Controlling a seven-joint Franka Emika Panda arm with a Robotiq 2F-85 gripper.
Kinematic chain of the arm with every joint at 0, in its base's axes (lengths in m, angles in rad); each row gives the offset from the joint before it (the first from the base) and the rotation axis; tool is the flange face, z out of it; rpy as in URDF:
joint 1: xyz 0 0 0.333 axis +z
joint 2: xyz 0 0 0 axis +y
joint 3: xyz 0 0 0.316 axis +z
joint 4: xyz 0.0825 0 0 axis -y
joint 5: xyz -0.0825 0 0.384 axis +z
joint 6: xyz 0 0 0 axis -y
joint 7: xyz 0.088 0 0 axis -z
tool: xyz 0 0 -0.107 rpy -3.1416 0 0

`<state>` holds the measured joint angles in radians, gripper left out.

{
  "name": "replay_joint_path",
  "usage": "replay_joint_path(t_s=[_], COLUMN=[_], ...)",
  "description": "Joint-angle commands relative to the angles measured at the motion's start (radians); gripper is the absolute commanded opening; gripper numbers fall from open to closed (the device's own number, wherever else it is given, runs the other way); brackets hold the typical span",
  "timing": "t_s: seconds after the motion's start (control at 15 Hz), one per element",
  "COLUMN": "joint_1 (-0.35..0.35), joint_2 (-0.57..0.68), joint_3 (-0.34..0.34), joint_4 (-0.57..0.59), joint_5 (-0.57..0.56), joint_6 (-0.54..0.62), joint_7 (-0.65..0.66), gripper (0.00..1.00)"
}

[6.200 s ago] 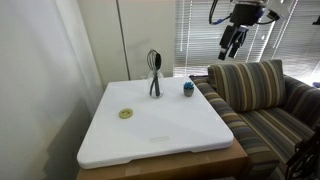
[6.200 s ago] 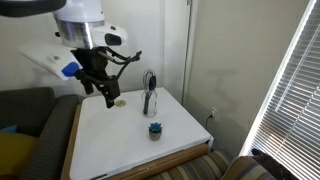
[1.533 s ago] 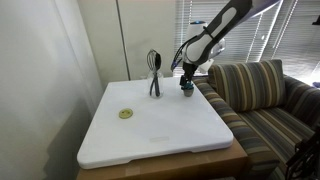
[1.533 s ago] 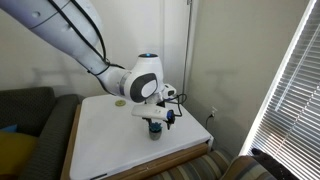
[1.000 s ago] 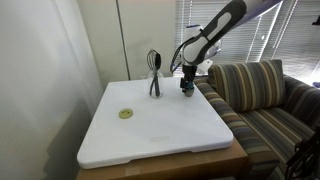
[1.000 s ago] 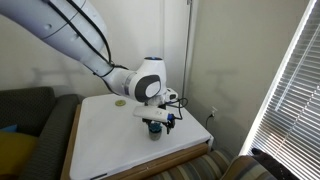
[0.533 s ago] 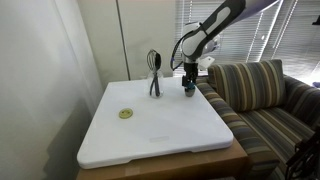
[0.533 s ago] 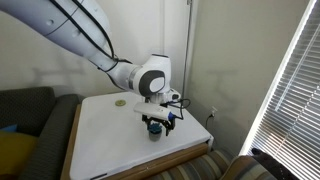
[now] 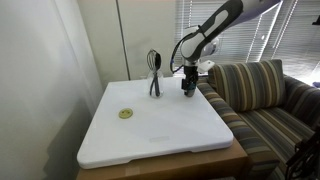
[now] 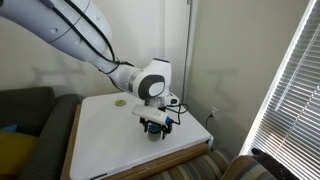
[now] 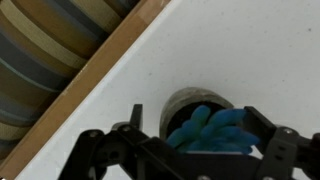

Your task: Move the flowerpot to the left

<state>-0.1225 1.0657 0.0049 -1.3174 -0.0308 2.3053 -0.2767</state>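
Note:
The gripper closes now, since the flowerpot sits between both fingers, which reach down on either side. Closing now would catch it.
The flowerpot, a tiny dark pot with a blue-teal rounded plant top, stands near the white tabletop's edge by the sofa. In the wrist view my gripper is open, with one finger on each side of the pot and a gap to the left finger. In both exterior views the gripper is down over the pot and hides part of it. Part of the flowerpot shows under the fingers.
A dark whisk in its holder stands just beside the gripper. A flat yellow-green disc lies on the white tabletop. A striped sofa adjoins the table's wooden edge. A wall and window stand behind.
Over the last second the gripper has come down over the flowerpot, so the fingers now straddle it. The pot has not moved.

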Motion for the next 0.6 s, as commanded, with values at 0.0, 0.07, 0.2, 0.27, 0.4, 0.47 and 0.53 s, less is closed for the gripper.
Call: replay_joint_path(t_s=[0.0, 0.07, 0.2, 0.27, 0.4, 0.47, 0.53], joint_1=[-0.021, -0.021, -0.023, -0.025, -0.024, -0.022, -0.018], joint_2=[0.026, 0.028, 0.031, 0.028, 0.02, 0.015, 0.006], joint_3=[0.021, 0.02, 0.021, 0.02, 0.018, 0.016, 0.013], joint_4=[0.036, 0.037, 0.042, 0.041, 0.039, 0.033, 0.025], joint_5=[0.017, 0.018, 0.021, 0.022, 0.021, 0.018, 0.013], joint_6=[-0.023, -0.02, -0.019, -0.017, -0.015, -0.014, -0.015], joint_7=[-0.006, -0.005, -0.006, -0.006, -0.007, -0.006, -0.005], gripper=[0.88, 0.74, 0.6, 0.52, 0.42, 0.42, 0.42])
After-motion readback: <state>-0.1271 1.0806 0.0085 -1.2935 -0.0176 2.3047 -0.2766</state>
